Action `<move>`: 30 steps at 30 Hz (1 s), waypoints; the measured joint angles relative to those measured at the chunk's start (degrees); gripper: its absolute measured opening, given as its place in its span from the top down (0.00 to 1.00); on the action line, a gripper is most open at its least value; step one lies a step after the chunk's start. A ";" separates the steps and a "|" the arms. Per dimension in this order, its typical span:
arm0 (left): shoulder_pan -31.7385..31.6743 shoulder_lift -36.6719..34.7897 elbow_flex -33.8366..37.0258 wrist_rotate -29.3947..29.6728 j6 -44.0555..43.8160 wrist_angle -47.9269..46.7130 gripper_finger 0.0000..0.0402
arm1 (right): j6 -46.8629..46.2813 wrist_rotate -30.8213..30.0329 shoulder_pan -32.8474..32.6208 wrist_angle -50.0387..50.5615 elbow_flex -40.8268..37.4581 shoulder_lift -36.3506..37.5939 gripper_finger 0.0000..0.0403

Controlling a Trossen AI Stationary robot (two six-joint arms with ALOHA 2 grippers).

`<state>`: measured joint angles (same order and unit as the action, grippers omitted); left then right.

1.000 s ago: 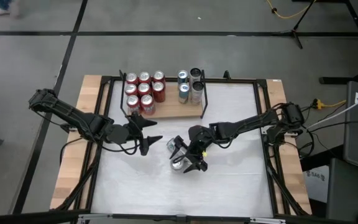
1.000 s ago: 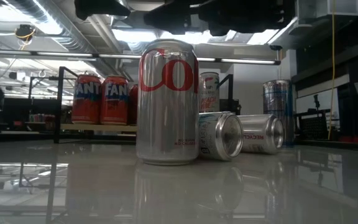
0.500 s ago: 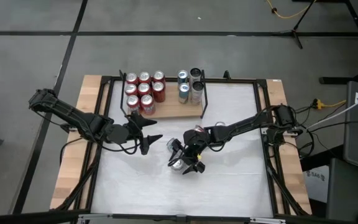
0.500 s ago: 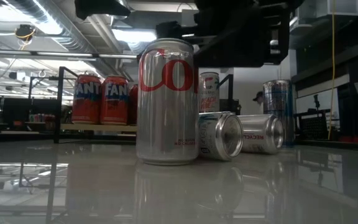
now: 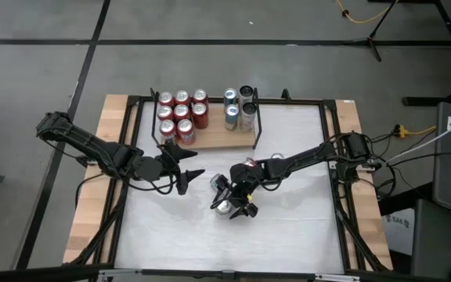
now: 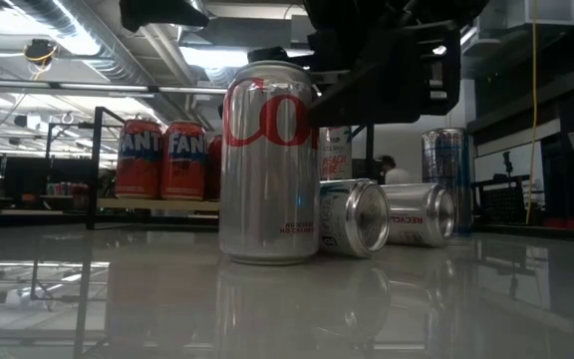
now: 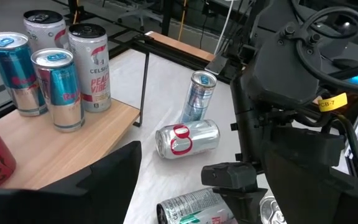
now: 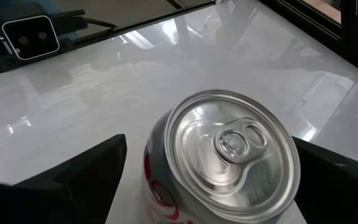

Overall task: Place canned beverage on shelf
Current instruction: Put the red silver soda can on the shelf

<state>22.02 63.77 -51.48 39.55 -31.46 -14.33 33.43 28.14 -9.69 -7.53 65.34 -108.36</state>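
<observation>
The can is upright and my right gripper's fingers reach on either side of the upright can's top (image 8: 232, 158), around the can's rim, so my right gripper should close on it now.
An upright silver can with red lettering (image 6: 267, 165) stands on its base on the white tabletop; it also shows in the high view (image 5: 224, 206) and the right wrist view (image 8: 222, 149). My right gripper (image 5: 230, 200) is open above it, one finger on either side of the can's top, with a gap showing on at least one side. My left gripper (image 5: 193, 168) is open and empty, between this can and the shelf (image 5: 218, 139). The shelf is a wooden board with black rails at the table's far side.
Several red cans (image 5: 181, 113) and silver and blue cans (image 5: 239, 107) stand on the shelf. Silver cans lie on their sides on the tabletop (image 6: 355, 217) (image 6: 419, 214) (image 7: 187, 138), close behind the upright one. A black frame (image 5: 331, 157) borders the table.
My right gripper has come down over the upright silver can and shifted slightly toward the table's left edge, so its fingers now flank the can's top. The can has stayed upright and in place.
</observation>
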 joint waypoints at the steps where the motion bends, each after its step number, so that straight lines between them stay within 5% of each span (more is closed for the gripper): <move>1: 0.00 0.00 0.00 0.00 0.00 0.00 0.20 | 0.00 -0.01 0.00 -0.01 0.00 0.00 0.04; 13: 0.00 0.00 0.00 0.04 0.00 -0.02 0.20 | -1.00 -0.57 0.00 -0.13 0.01 0.09 0.27; 30: 0.00 -0.35 0.00 9.75 1.07 -0.11 0.20 | -3.64 -10.40 0.81 12.76 11.84 0.07 0.26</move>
<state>22.02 63.42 -51.48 49.30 -30.39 -14.44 29.79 17.74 -8.88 5.23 77.18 -108.29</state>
